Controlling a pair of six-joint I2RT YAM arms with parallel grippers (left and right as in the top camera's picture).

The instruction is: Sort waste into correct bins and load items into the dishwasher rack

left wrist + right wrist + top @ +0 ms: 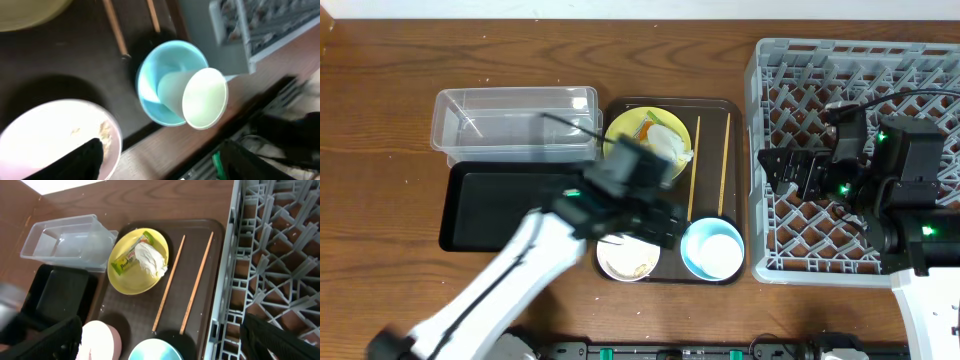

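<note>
My right gripper takes hold of the white cup (721,257) across its outer side near one end next. The cup's other end stays free for loading into the rack.
The yellow plate (638,128) holds the green-and-yellow wrapper (127,260) and the white tissue (150,260). Two chopsticks (696,165) lie beside it. The pink bowl (625,258) holds rice grains (105,132). The white cup (200,97) lies tilted in the light blue bowl (150,85). My left gripper (640,222) is open and empty above the pink bowl's rim. My right gripper (785,175) is open and empty over the left part of the grey rack (910,90). The clear tub (510,120) and black tray (485,210) sit at the left.
The dishes and chopsticks all rest on a dark brown serving tray (712,112) between the bins and the rack. The rack's left wall (227,280) stands against the tray's right edge. The table's front edge (200,145) is just below the bowls.
</note>
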